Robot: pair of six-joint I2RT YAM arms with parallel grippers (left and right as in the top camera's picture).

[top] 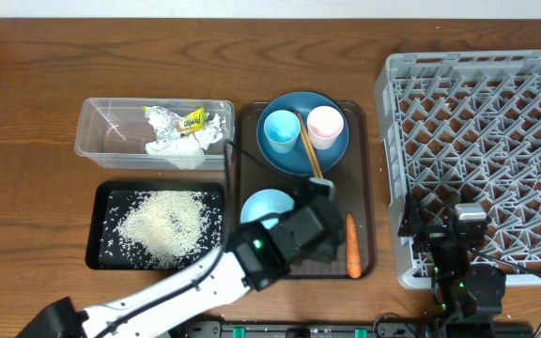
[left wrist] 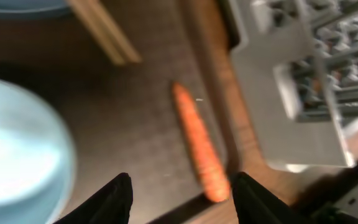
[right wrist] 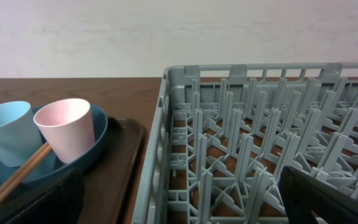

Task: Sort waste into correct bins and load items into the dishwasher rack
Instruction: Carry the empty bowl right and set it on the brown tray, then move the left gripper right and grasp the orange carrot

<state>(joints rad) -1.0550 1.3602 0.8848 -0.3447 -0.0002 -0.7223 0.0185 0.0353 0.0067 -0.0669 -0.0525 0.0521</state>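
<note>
My left gripper is to grab the carrot next by its thick near end [top: 354,268] [left wrist: 214,182], so the carrot's narrow end stays free to drop into the rice tray.
My left gripper [top: 327,230] is open and empty above the brown serving tray. In the left wrist view its fingers [left wrist: 179,196] straddle bare tray, with an orange carrot [left wrist: 197,143] close to the right finger and the light-blue bowl [left wrist: 17,155] to the left. The dark-blue plate [top: 332,155] holds the light-blue cup [top: 281,131], the pink cup [top: 325,125] and the chopsticks [top: 308,150]. The clear tub [top: 111,131] holds napkins [top: 172,145] and the foil wrapper [top: 191,120]. The black tray [top: 101,225] holds rice [top: 162,223]. My right gripper [right wrist: 182,205] is open over the grey rack's [top: 496,113] near left corner.
The brown serving tray [top: 369,188] lies between the bins and the rack, and the carrot [top: 352,246] lies along its right rim. The rack's left wall [right wrist: 166,137] stands close to the tray. The bowl [top: 266,207] sits at the tray's near left.
</note>
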